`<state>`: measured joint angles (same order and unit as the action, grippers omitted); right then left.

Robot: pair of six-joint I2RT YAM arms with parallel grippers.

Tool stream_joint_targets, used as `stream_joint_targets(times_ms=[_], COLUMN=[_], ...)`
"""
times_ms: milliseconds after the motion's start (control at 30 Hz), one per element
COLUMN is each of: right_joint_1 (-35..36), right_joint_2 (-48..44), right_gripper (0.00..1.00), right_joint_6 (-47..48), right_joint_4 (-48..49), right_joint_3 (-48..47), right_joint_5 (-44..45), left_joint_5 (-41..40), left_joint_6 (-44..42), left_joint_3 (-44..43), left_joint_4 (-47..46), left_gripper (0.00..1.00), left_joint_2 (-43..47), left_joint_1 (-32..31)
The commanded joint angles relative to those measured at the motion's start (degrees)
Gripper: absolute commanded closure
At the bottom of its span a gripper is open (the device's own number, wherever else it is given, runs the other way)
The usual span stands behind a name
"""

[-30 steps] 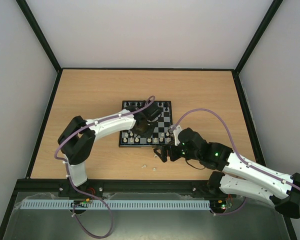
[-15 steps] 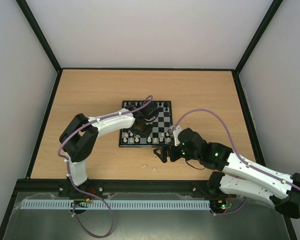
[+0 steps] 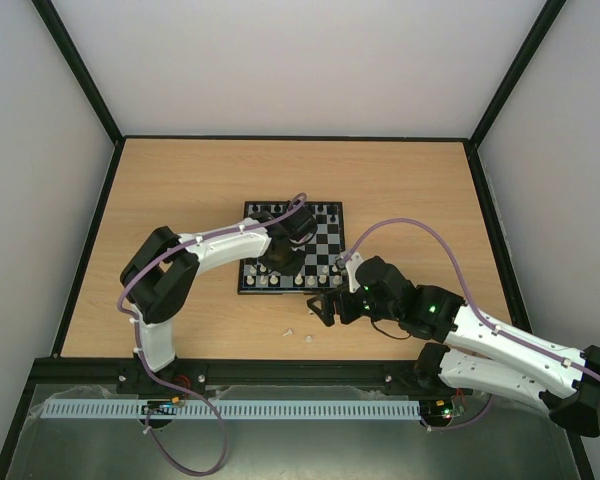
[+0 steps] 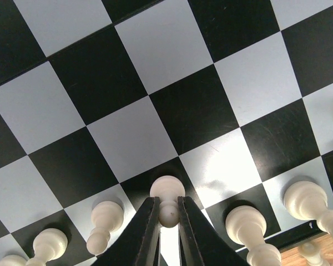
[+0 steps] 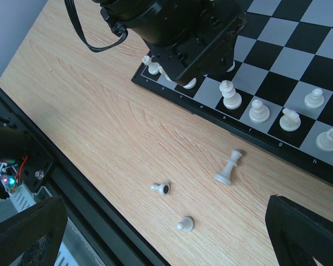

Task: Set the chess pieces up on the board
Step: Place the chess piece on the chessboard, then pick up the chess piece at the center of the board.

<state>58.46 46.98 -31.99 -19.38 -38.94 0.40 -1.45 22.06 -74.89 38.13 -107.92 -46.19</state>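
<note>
I should open my left gripper now, because the white pawn is standing upright with its base inside the black square.
The board [image 3: 330, 216] lies mid-table, with white chess pieces along its near rows and black ones on the far row. My left gripper [image 4: 167, 200] [image 3: 280, 262] is shut on the head of a white pawn [image 4: 167, 190] that stands on a black square in the second row. Other white pawns [image 4: 104, 216] [image 4: 245, 220] stand to its left, and the square to its right is empty. My right gripper [image 5: 166, 202] [image 3: 323, 305] hangs open over bare table in front of the board. Below it are a tipped pawn [image 5: 162, 188], an upright pawn [image 5: 185, 224] and a taller white piece [image 5: 228, 167] lying near the board's edge.
The left arm's wrist [image 5: 183, 33] covers the near left part of the board [image 5: 211, 119]. The table's black front rail [image 5: 72, 183] runs close to the loose pieces. Wooden table surface [image 3: 180, 180] surrounds the board, and grey walls enclose it.
The left wrist has shifted slightly over the board's near rows. The right arm has not moved.
</note>
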Motion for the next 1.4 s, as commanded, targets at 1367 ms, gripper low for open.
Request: stream_joint_targets(times_ms=[1367], right_joint_1=[-0.17], right_joint_2=[3.60], right_gripper=[0.01], right_joint_6=[0.27], right_joint_4=[-1.11], right_joint_3=[-0.16], right_joint_5=[0.48], left_joint_5=[-5.98], left_joint_6=[9.12], left_joint_3=[9.59], left_joint_4=[7.32], left_gripper=[0.63], left_joint_2=[32.27], left_joint_1=[-6.13])
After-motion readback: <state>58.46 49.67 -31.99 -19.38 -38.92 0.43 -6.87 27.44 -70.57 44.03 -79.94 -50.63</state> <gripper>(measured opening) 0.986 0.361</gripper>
